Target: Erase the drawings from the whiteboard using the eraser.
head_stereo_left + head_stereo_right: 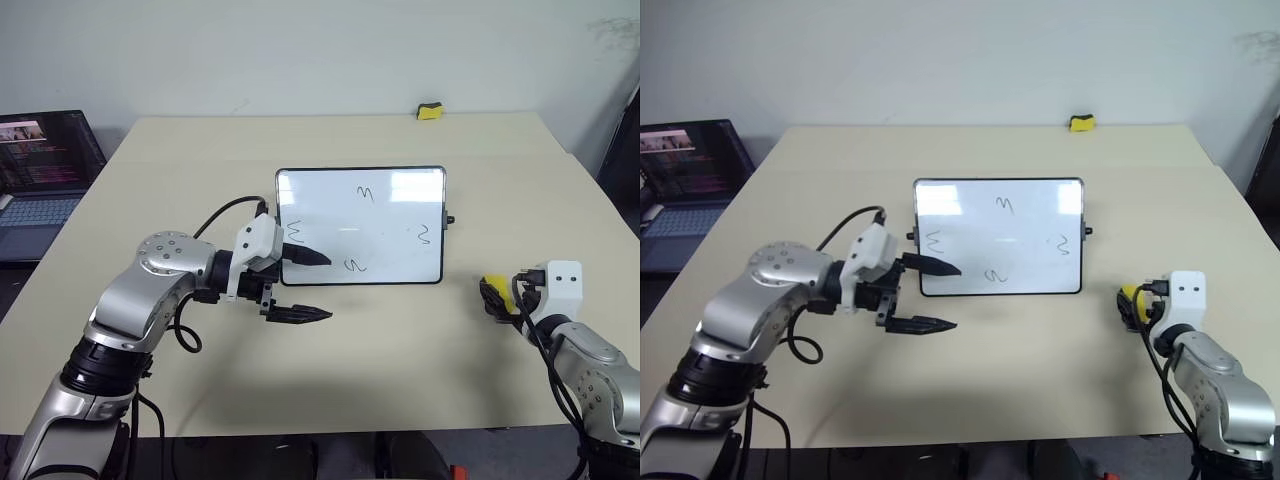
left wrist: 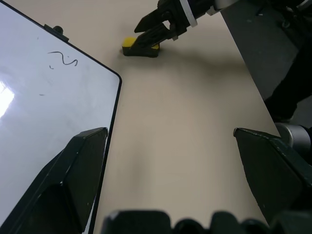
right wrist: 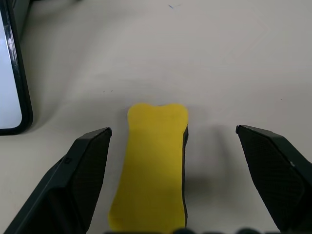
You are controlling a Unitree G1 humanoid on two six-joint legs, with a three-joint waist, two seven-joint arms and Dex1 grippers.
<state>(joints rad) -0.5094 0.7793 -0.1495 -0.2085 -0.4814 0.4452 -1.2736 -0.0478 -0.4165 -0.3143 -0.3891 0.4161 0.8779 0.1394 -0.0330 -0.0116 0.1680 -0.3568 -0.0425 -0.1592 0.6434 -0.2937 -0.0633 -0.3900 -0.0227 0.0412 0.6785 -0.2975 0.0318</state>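
My right gripper's fingers are beside the sides of the yellow eraser (image 1: 497, 288) (image 3: 151, 170), low over the table. The gripper needs to close on the eraser.
The whiteboard (image 1: 390, 215) stands in the middle of the table, facing me, with small black drawings (image 1: 365, 193) spread across it. My left gripper (image 1: 315, 285) is open at the board's near left corner. One finger hovers over that corner and the other hangs over the bare table in front of it. The yellow eraser (image 3: 151, 170) lies on the table to the right of the board. My right gripper (image 3: 173, 130) is open and straddles the eraser, one finger on each side, without touching it.
A second, stubbier yellow-and-black block (image 1: 430, 111) sits at the table's far edge. An open laptop (image 1: 40, 180) stands on a lower surface to the left. The table (image 1: 400, 360) is tan, with its front edge close to me.
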